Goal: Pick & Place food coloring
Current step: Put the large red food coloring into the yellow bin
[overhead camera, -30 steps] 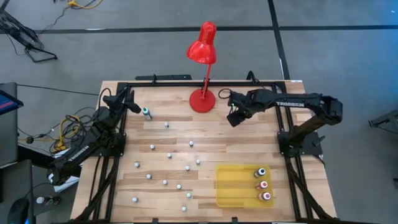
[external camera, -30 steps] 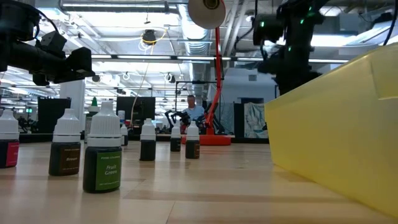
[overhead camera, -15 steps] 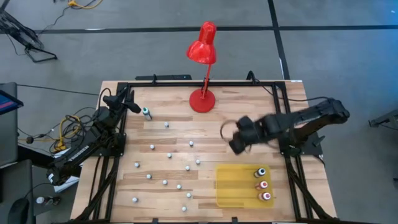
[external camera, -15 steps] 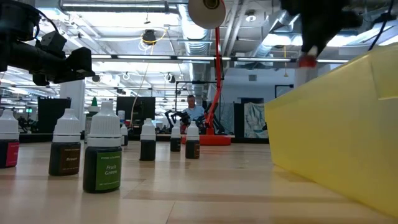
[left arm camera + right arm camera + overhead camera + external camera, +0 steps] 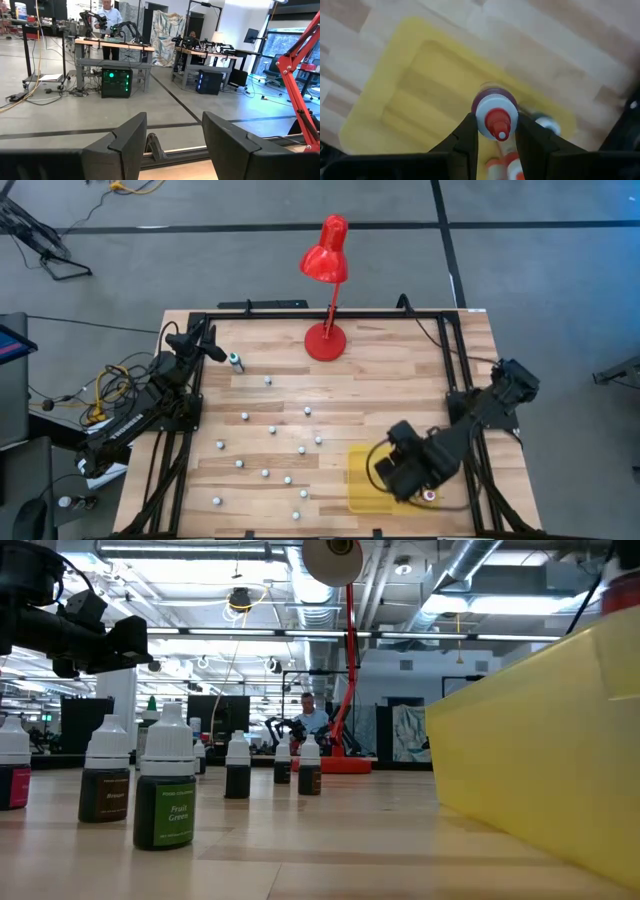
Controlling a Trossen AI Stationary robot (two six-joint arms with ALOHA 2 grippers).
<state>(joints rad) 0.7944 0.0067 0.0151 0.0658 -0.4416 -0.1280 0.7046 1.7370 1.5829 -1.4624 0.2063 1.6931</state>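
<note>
The red-tipped bottle hangs above the yellow tray (image 5: 437, 90) in the right wrist view, so my right gripper should keep holding the bottle and lower it about 7 cm first, then let go.
My right gripper (image 5: 398, 472) hangs over the yellow tray (image 5: 362, 480) at the table's near right, shut on a food coloring bottle (image 5: 495, 114) with a white cap, a red tip and dark purple contents. Other small bottles (image 5: 542, 123) lie in the tray below it; one with a red top (image 5: 428, 495) shows from above. Several more dropper bottles (image 5: 165, 795) stand upright on the wood, showing from above as white caps (image 5: 272, 430). A teal one (image 5: 236, 362) stands beside my left gripper (image 5: 212, 345), which waits open at the far left corner. My right gripper pinches the bottle between its two fingers (image 5: 470, 131), one on each side just under the white cap (image 5: 494, 107). The fingers point down from above, and the bottle's red tip faces back up along them. The bottle is lifted clear above the tray.
A red desk lamp stands on its round base (image 5: 325, 340) at the far middle of the table. A black frame rail (image 5: 300, 316) runs round the table's edges. In the low view the tray's yellow wall (image 5: 540, 760) fills the right side. A person stands far off in the room (image 5: 308, 712).
My right gripper has swung from beside the lamp base toward the table's near edge, carrying the bottle, and now hangs over the yellow tray. It turned as it went. The left arm has kept still.
</note>
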